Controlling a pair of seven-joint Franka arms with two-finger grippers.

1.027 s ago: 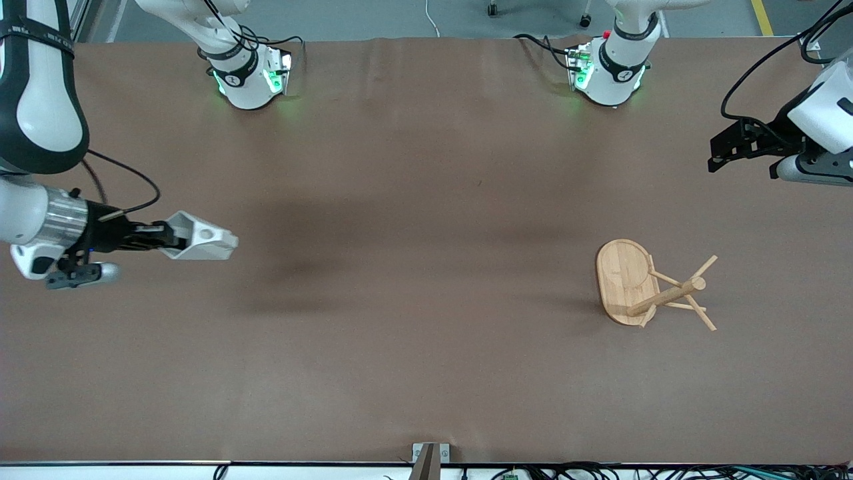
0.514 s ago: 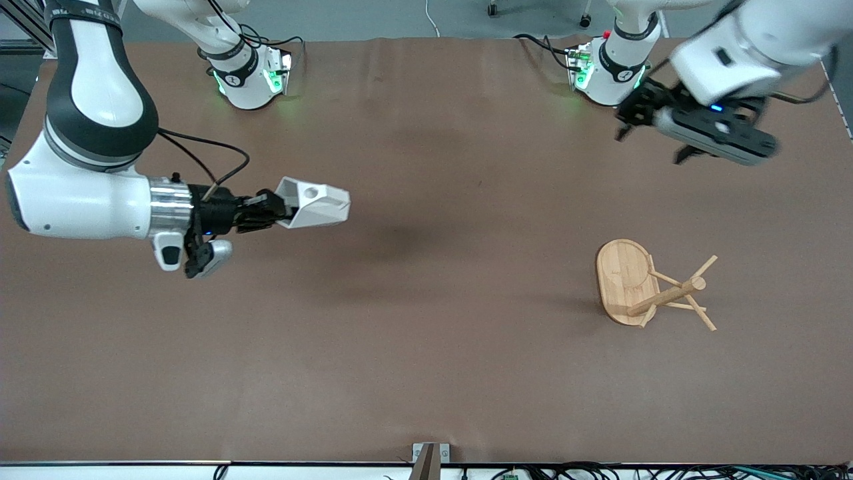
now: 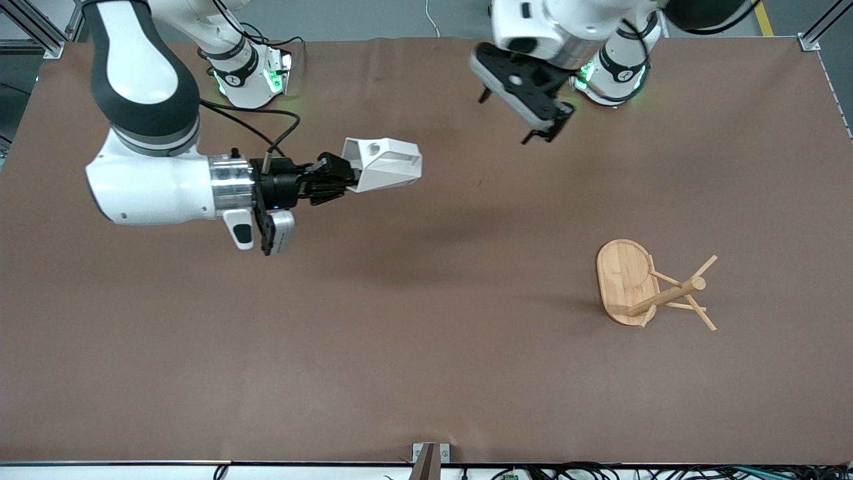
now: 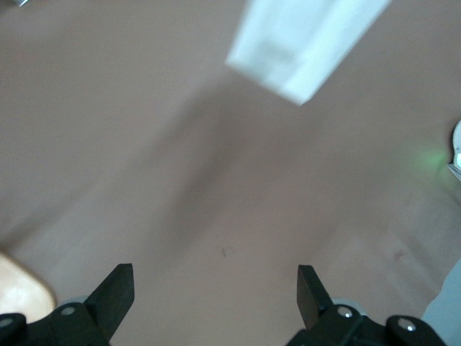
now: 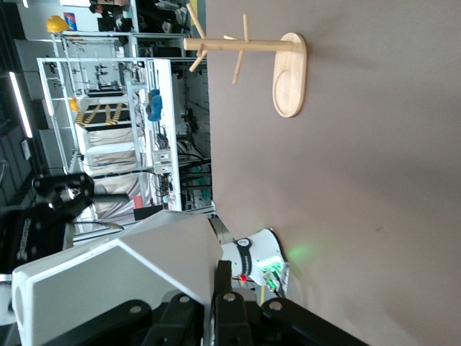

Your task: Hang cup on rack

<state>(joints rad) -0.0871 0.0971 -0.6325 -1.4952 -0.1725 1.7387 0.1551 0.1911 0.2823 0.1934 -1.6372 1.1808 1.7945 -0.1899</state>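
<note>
I need to grab the white cup with my left gripper next, by its closed bottom end, to hang the cup on the rack.
The cup is white and faceted, held sideways in the air by my right gripper, which is shut on its wide, open end. It is over the table's middle, toward the right arm's end. The cup fills the right wrist view's lower part, at the gripper. The rack stands on its oval base toward the left arm's end, and it shows in the right wrist view. My left gripper is open and empty over the table near the bases; its view shows the blurred cup.
Both arm bases with green lights stand along the table's edge farthest from the front camera, the right arm's and the left arm's. Brown cloth covers the table. A small metal bracket sits at the near edge.
My right gripper has carried the cup from the table's end toward the middle. My left arm has swung in from its end of the table to over the area near the bases.
</note>
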